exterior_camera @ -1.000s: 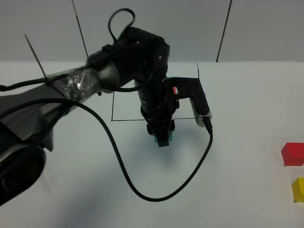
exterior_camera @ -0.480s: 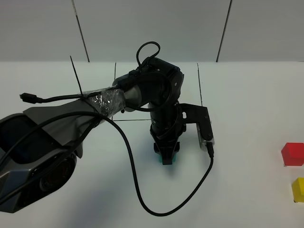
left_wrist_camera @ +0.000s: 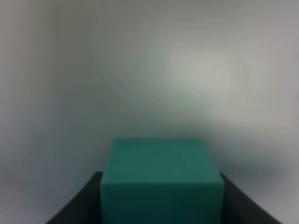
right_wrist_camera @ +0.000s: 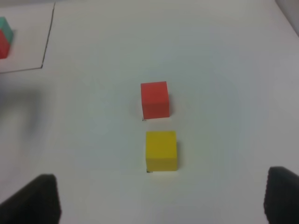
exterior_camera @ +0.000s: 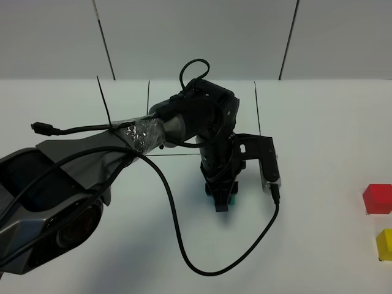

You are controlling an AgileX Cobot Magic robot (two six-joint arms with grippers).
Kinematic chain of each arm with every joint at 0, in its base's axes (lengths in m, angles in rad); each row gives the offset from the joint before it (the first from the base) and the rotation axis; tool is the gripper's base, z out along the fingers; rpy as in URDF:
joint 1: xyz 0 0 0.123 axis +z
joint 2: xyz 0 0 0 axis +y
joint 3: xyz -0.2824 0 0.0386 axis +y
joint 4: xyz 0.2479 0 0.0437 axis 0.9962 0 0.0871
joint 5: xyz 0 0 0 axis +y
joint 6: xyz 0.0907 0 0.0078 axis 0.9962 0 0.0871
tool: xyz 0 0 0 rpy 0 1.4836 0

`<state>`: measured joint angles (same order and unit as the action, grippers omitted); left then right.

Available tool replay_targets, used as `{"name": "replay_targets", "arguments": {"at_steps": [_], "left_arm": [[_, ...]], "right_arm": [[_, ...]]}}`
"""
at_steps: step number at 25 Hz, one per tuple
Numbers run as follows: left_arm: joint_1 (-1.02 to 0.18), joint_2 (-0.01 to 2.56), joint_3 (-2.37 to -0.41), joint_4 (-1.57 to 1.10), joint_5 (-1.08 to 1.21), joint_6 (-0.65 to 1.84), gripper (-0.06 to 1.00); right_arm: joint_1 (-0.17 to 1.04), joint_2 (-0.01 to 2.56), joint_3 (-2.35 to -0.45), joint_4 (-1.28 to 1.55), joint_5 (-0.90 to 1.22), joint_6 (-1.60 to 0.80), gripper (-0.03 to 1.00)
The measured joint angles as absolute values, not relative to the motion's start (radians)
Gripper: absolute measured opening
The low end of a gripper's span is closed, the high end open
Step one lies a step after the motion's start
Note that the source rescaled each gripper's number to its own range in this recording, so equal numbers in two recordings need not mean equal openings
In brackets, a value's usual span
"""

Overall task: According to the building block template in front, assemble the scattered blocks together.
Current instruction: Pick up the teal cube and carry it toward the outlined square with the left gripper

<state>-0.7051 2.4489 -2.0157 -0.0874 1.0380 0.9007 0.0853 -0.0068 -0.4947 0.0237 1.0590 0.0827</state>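
Observation:
The teal cube (exterior_camera: 232,199) sits low on the white table and would stand there, so it is time for my left gripper to open now.
My left gripper (exterior_camera: 222,201) is shut on the teal cube (exterior_camera: 232,199), low over the white table in front of the black drawn rectangle (exterior_camera: 256,107). In the left wrist view the teal cube (left_wrist_camera: 161,179) sits between two dark fingers (left_wrist_camera: 79,207). The red cube (exterior_camera: 377,199) and yellow cube (exterior_camera: 384,244) lie at the far right edge. The right wrist view shows the red cube (right_wrist_camera: 154,99) behind the yellow cube (right_wrist_camera: 161,150), apart, with my right gripper (right_wrist_camera: 161,203) open above them. The template (right_wrist_camera: 3,37) shows there only as red and teal at the edge; in the high view my left arm hides it.
A black cable (exterior_camera: 184,245) loops from the left arm over the table in front of the gripper. A grey wrist camera block (exterior_camera: 269,168) sticks out to the right of the left gripper. The right arm is out of the high view.
My left gripper has moved with the teal cube away from the rectangle, toward the front and slightly right. The red and yellow cubes have not moved.

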Motion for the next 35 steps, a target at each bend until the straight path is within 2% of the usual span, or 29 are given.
{"name": "replay_targets", "arguments": {"at_steps": [18, 19, 21, 25, 27, 30, 35], "left_arm": [[-0.706, 2.45, -2.018, -0.087, 1.057, 0.902, 0.02], [-0.706, 2.45, -2.018, -0.087, 1.058, 0.901, 0.06], [-0.706, 2.451, -2.018, -0.087, 1.064, 0.894, 0.24], [-0.706, 2.448, -2.018, -0.087, 1.056, 0.855, 0.68], [-0.709, 2.437, -2.025, -0.082, 1.053, 0.829, 0.85], [-0.721, 2.404, -2.059, -0.066, 1.08, 0.781, 0.97], [-0.735, 2.313, -2.173, 0.036, 1.191, 0.626, 1.0]], "right_arm": [[0.085, -0.007, -0.495, 0.024, 1.059, 0.083, 0.86], [0.085, -0.007, -0.495, 0.024, 1.059, 0.083, 0.86], [0.085, -0.007, -0.495, 0.024, 1.059, 0.083, 0.86], [0.085, -0.007, -0.495, 0.024, 1.059, 0.083, 0.86], [0.085, -0.007, -0.495, 0.024, 1.059, 0.083, 0.86], [0.085, -0.007, -0.495, 0.024, 1.059, 0.083, 0.86], [0.085, -0.007, -0.495, 0.024, 1.059, 0.083, 0.86]]}}
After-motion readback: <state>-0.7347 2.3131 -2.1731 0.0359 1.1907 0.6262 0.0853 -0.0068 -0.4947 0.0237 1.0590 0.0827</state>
